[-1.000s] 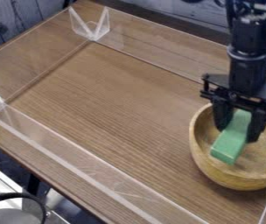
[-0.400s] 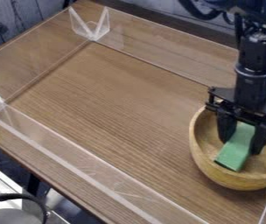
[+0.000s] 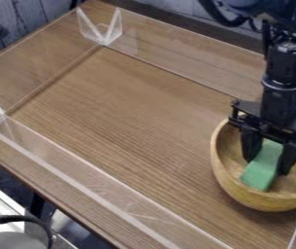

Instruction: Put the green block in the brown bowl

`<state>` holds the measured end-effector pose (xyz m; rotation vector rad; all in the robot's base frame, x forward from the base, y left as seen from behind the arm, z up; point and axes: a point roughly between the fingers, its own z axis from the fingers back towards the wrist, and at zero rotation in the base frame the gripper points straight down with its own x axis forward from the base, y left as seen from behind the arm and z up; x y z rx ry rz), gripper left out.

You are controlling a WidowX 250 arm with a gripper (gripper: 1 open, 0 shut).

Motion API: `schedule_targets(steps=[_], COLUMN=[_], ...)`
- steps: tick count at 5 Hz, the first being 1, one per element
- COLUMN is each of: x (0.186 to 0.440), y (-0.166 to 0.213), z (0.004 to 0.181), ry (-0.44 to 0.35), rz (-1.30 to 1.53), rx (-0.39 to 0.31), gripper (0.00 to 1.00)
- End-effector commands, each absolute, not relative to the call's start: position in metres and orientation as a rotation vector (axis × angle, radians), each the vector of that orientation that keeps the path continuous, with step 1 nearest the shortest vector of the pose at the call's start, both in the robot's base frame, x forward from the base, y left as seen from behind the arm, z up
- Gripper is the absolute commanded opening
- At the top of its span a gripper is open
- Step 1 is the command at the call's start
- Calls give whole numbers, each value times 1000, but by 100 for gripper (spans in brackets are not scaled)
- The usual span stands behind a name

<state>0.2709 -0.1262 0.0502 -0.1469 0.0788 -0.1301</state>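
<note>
I need to open my gripper now: the lower end of the green block (image 3: 260, 174) is inside the brown bowl's rim, so the block would stay there.
The green block (image 3: 260, 174) is a bright green bar standing tilted inside the brown bowl (image 3: 229, 174), a round tan wooden bowl at the table's right front. My gripper (image 3: 271, 163) comes down from above on a black arm. Its dark fingers (image 3: 251, 147) reach into the bowl on either side of the block's upper end and are shut on it. Where the block's lower end meets the bowl's floor is hard to make out. The fingers hide the block's top.
The wooden table (image 3: 112, 107) is fenced by low clear plastic walls (image 3: 59, 160), with a clear corner bracket (image 3: 105, 29) at the back. A round grey object (image 3: 15, 233) sits below the table's front left corner.
The gripper has moved down and slightly right with the green block, sinking it deeper into the bowl. Over the last half second it has hardly moved.
</note>
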Motion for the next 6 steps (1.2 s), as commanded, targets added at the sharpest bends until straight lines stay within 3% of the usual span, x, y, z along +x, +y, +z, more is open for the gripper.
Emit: schedule_targets(steps=[1,6], x=[281,279], y=[-133,-134], z=[63,57], ry=[24,43], rz=[-148,-150], rx=[-160,-158], gripper=[0,0])
